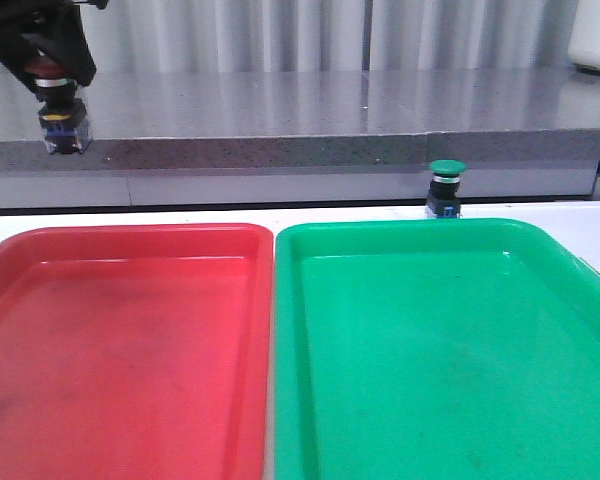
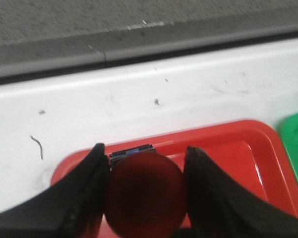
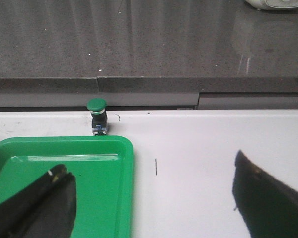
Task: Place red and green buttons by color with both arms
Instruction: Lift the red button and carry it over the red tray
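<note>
The red button's base (image 1: 67, 145) is still high above the red tray (image 1: 120, 350) in the front view, so my left gripper should lower the red button before letting it go.
My left gripper (image 1: 52, 75) is shut on the red button (image 1: 58, 100) and holds it high in the air at the far left, above the far left corner of the red tray (image 1: 120, 350). In the left wrist view the dull red cap (image 2: 145, 193) fills the gap between the two dark fingers (image 2: 87, 191). The green button (image 1: 445, 188) stands upright on the white table just behind the green tray (image 1: 450, 350); it also shows in the right wrist view (image 3: 97, 116). My right gripper (image 3: 151, 171) is open and empty, over the green tray's right edge; it is out of the front view.
The red and green trays lie side by side and fill the near table. A grey stone ledge (image 1: 310, 110) runs behind the white table strip (image 3: 213, 148). A white object (image 1: 595, 40) stands at the far right on the ledge.
</note>
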You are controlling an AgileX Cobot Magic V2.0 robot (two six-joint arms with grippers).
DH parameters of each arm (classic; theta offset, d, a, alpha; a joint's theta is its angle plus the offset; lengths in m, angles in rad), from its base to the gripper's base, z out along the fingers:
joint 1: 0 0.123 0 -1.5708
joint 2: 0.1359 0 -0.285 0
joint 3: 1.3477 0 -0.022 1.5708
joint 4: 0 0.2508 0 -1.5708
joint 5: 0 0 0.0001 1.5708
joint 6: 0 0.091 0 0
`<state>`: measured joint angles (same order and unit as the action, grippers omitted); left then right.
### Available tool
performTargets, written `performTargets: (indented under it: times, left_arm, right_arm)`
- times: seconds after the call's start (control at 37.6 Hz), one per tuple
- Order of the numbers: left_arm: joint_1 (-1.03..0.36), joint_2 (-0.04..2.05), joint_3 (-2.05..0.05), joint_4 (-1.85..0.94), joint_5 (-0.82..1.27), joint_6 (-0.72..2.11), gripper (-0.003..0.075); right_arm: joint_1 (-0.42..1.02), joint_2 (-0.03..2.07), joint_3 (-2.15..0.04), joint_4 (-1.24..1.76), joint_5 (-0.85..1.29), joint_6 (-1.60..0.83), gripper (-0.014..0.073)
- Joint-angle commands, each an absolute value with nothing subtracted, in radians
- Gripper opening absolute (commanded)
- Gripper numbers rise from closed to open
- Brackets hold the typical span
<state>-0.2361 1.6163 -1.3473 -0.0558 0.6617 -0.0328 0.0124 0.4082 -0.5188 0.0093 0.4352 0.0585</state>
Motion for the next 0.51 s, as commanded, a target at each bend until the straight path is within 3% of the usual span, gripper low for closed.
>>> performTargets:
  times: [0.0, 0.27, 0.48]
  left_arm:
    - [-0.281, 1.495, -1.253, -0.070, 0.578, -0.035, 0.0062]
    - [-0.376, 1.430, -0.973, -0.149, 0.466, -0.035, 0.0064]
    - [-0.398, 1.469, -0.885, -0.149, 0.382, -0.035, 0.0064]
  right_arm:
    - [0.007, 0.421, -0.555, 0.007, 0.357, 0.058, 0.0653]
    - [0.007, 0.421, -0.555, 0.007, 0.357, 0.058, 0.0653]
    - [0.007, 0.421, -0.555, 0.007, 0.357, 0.058, 0.0653]
